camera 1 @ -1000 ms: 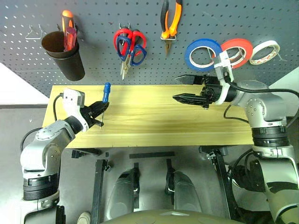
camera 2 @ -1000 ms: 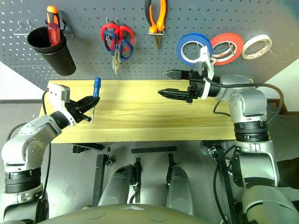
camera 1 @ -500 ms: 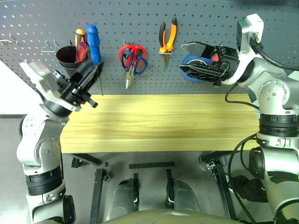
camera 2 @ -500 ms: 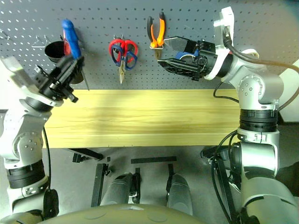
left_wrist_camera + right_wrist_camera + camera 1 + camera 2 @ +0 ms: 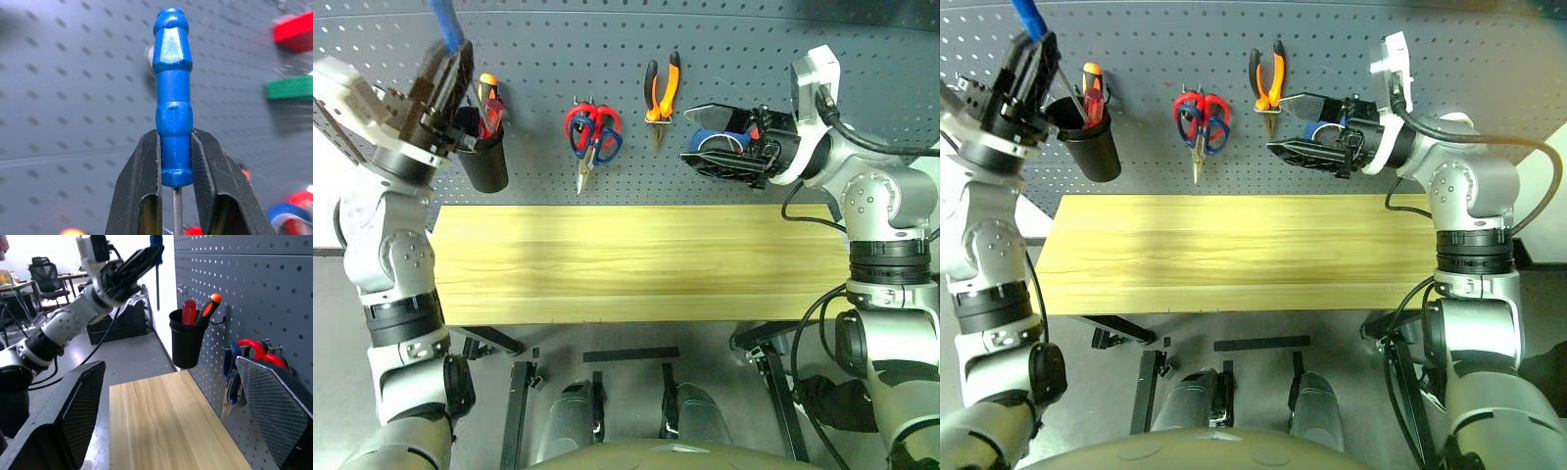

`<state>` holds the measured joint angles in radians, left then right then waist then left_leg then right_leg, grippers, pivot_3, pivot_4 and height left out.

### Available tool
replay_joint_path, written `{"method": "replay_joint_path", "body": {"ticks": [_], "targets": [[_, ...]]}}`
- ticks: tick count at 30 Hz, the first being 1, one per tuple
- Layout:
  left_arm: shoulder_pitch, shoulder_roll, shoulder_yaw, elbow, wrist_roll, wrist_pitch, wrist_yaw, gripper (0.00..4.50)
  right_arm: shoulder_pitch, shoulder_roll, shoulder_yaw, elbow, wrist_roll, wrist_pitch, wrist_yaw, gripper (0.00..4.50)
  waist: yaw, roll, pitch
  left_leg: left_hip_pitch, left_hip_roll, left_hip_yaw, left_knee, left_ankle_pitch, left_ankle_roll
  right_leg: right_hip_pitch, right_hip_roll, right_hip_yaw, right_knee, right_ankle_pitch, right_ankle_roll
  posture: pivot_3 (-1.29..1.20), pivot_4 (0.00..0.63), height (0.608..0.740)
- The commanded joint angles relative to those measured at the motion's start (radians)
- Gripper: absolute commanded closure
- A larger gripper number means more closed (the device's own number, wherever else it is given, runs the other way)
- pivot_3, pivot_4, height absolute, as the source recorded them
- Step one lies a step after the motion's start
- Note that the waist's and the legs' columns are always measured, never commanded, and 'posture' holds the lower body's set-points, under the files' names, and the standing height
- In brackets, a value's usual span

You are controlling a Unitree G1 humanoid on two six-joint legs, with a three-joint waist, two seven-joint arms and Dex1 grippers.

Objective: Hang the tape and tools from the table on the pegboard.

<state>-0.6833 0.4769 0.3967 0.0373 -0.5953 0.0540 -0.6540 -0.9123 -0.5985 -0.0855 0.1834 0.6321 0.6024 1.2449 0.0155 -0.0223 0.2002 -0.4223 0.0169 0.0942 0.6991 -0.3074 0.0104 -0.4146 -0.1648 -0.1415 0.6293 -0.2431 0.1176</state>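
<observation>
My left gripper should keep hold of the blue-handled screwdriver (image 5: pixel 447 23) until it has moved about 7 cm across, toward the opening of the black cup (image 5: pixel 481 157), and about 3 cm down. Let go now, from beside the opening of the black cup, the screwdriver would drop and miss.
My left gripper (image 5: pixel 445 69) is shut on the blue-handled screwdriver (image 5: pixel 173 107), held high before the pegboard (image 5: pixel 568 49). Its handle points up and its thin shaft slants down toward the mouth of a black cup (image 5: pixel 481 157). On the board hang the orange-and-black pliers (image 5: pixel 662 88) and the dark-handled scissors (image 5: pixel 605 145), the latter together with a red-handled pair (image 5: pixel 579 122). My right gripper (image 5: pixel 705 137) stands open and level in front of the blue tape (image 5: pixel 717 141), which it mostly hides. The table (image 5: pixel 636 259) is bare.
An orange-red screwdriver (image 5: pixel 487 90) stands in the black cup, which hangs on the board at the left. In the right wrist view the cup (image 5: pixel 188 342) and the left gripper (image 5: pixel 142 259) show beyond the tabletop (image 5: pixel 161 421).
The camera has tilted up. My left gripper has lifted the blue screwdriver from just over the table to beside the opening of the black cup and turned it upright. The right gripper rose, still open.
</observation>
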Motion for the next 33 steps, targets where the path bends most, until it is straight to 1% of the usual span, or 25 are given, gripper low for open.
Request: {"method": "replay_joint_path", "body": {"ticks": [1, 5, 10, 17, 19, 25, 26, 27, 29, 30, 32, 33], "targets": [[-0.117, 0.038, 0.004, 0.143, 0.082, -0.114, 0.019, 4.03, -0.025, -0.007, -0.02, -0.013, 0.005, -0.017, -0.004, 0.0, -0.001, 0.0, -0.004, 0.0, 0.0, 0.0, 0.0, 0.0, 0.0, 0.0, 0.0, 0.0, 0.0, 0.0, 0.0, 0.07, 0.075, 0.74], [-0.185, 0.056, -0.01, 0.32, 0.147, -0.184, 0.026, 4.03, -0.015, -0.013, -0.022, -0.021, 0.001, -0.016, -0.014, 0.0, -0.003, 0.001, -0.007, 0.001, 0.0, 0.0, 0.0, 0.0, 0.0, 0.001, 0.0, 0.0, 0.0, 0.0, 0.0, 0.07, 0.08, 0.74], [-0.204, 0.058, -0.03, 0.453, 0.208, -0.251, 0.038, 4.03, 0.002, -0.027, -0.02, -0.036, -0.011, -0.019, -0.026, 0.0, -0.004, 0.001, -0.008, 0.003, 0.0, 0.0, 0.0, 0.0, 0.0, 0.002, 0.0, 0.0, 0.0, 0.0, 0.0, 0.06, 0.087, 0.74], [-0.185, 0.064, -0.051, 0.526, 0.262, -0.312, 0.043, 4.03, 0.028, -0.036, -0.023, -0.06, -0.03, -0.034, -0.043, 0.0, -0.004, 0.001, -0.008, 0.003, 0.0, 0.0, 0.0, 0.0, 0.0, 0.002, 0.0, 0.0, 0.0, 0.0, 0.0, 0.05, 0.092, 0.74], [-0.182, 0.07, -0.054, 0.53, 0.269, -0.309, 0.04, 3.3, 0.035, -0.036, -0.025, -0.067, -0.032, -0.038, -0.047, 0.0, -0.005, 0.001, -0.008, 0.003, 0.0, 0.0, 0.0, 0.0, 0.0, 0.002, 0.0, 0.0, 0.0, 0.0, 0.0, 0.05, 0.092, 0.74], [-0.168, 0.086, -0.039, 0.494, 0.267, -0.327, 0.05, 1.48, 0.047, -0.039, -0.032, -0.076, -0.032, -0.042, -0.061, 0.0, -0.006, 0.001, -0.008, 0.003, 0.0, 0.0, 0.0, 0.0, 0.0, 0.002, 0.0, 0.0, 0.0, 0.0, 0.0, 0.04, 0.094, 0.74], [-0.161, 0.089, -0.033, 0.475, 0.253, -0.32, 0.044, 1.11, 0.05, -0.041, -0.034, -0.075, -0.032, -0.043, -0.062, 0.0, -0.006, 0.001, -0.008, 0.003, 0.0, 0.0, 0.0, 0.0, 0.0, 0.002, 0.0, 0.0, 0.0, 0.0, 0.0, 0.04, 0.097, 0.74], [-0.152, 0.09, -0.027, 0.451, 0.234, -0.315, 0.031, 0.87, 0.052, -0.043, -0.035, -0.075, -0.032, -0.044, -0.063, 0.0, -0.006, 0.001, -0.008, 0.003, 0.0, 0.0, 0.0, 0.0, 0.0, 0.002, 0.0, 0.0, 0.0, 0.0, 0.0, 0.04, 0.097, 0.74], [-0.111, 0.09, -0.022, 0.345, 0.137, -0.254, -0.054, 0.16, 0.056, -0.048, -0.038, -0.073, -0.033, -0.047, -0.065, 0.0, -0.007, 0.001, -0.008, 0.003, 0.0, 0.0, 0.0, 0.0, 0.0, 0.002, 0.0, 0.0, 0.0, 0.0, 0.0, 0.04, 0.098, 0.74], [-0.078, 0.097, -0.026, 0.273, 0.083, -0.227, -0.115, 0.01, 0.059, -0.051, -0.041, -0.072, -0.032, -0.047, -0.065, 0.0, -0.007, 0.001, -0.008, 0.003, 0.0, 0.0, 0.0, 0.0, 0.0, 0.002, 0.0, 0.0, 0.0, 0.0, 0.0, 0.03, 0.098, 0.74], [-0.026, 0.121, -0.025, 0.165, 0.012, -0.158, -0.176, 0.01, 0.066, -0.059, -0.046, -0.074, -0.029, -0.045, -0.066, 0.0, -0.008, 0.001, -0.008, 0.003, 0.0, 0.0, 0.0, 0.0, 0.0, 0.002, 0.0, 0.0, 0.0, 0.0, 0.0, 0.03, 0.099, 0.74], [-0.003, 0.132, -0.014, 0.105, -0.046, -0.095, -0.187, 0.01, 0.07, -0.065, -0.049, -0.076, -0.026, -0.043, -0.065, 0.0, -0.009, 0.001, -0.008, 0.003, 0.0, 0.0, 0.001, 0.0, 0.0, 0.002, 0.0, 0.0, 0.0, 0.0, 0.0, 0.03, 0.099, 0.74]]}}
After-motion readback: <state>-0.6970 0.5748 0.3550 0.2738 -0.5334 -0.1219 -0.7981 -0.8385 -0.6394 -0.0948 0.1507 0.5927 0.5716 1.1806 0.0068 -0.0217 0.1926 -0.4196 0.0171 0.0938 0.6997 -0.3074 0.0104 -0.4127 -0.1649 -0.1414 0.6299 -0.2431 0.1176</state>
